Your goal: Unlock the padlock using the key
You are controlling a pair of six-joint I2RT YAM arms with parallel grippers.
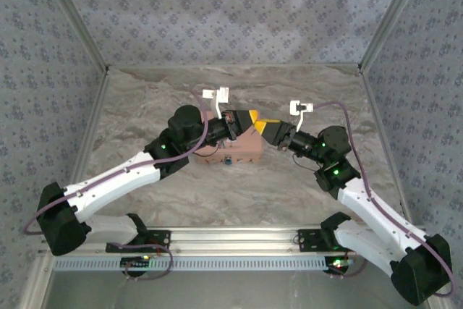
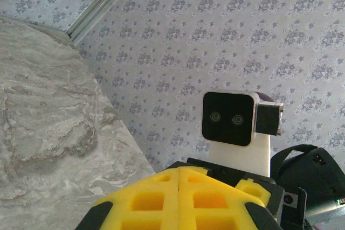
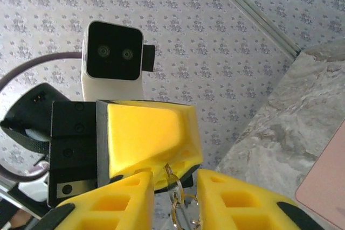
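I will next grab the key by its ring end (image 3: 175, 190) with my right gripper, so that the blade stays free to go in and unlock the padlock.
My left gripper (image 1: 251, 116) and right gripper (image 1: 266, 127) meet tip to tip above a pink tin (image 1: 244, 151). The padlock (image 1: 228, 159), a tiny dark bluish body, sits at the tin's near side. In the right wrist view, the left gripper (image 3: 171, 161) is shut on the key (image 3: 169, 172), whose ring (image 3: 182, 202) dangles between the right gripper's (image 3: 173, 184) parted yellow fingers (image 3: 226, 197). They do not press on it. Seen from the left wrist, the left gripper's (image 2: 179, 171) pads lie flat together and hide the key.
The tin (image 3: 326, 181) rests mid-table on the marble-patterned top (image 1: 289, 186). Patterned walls enclose the table at the back and both sides. The right wrist camera (image 2: 229, 118) looms close in front of the left gripper. A metal rail (image 1: 231, 240) runs along the near edge.
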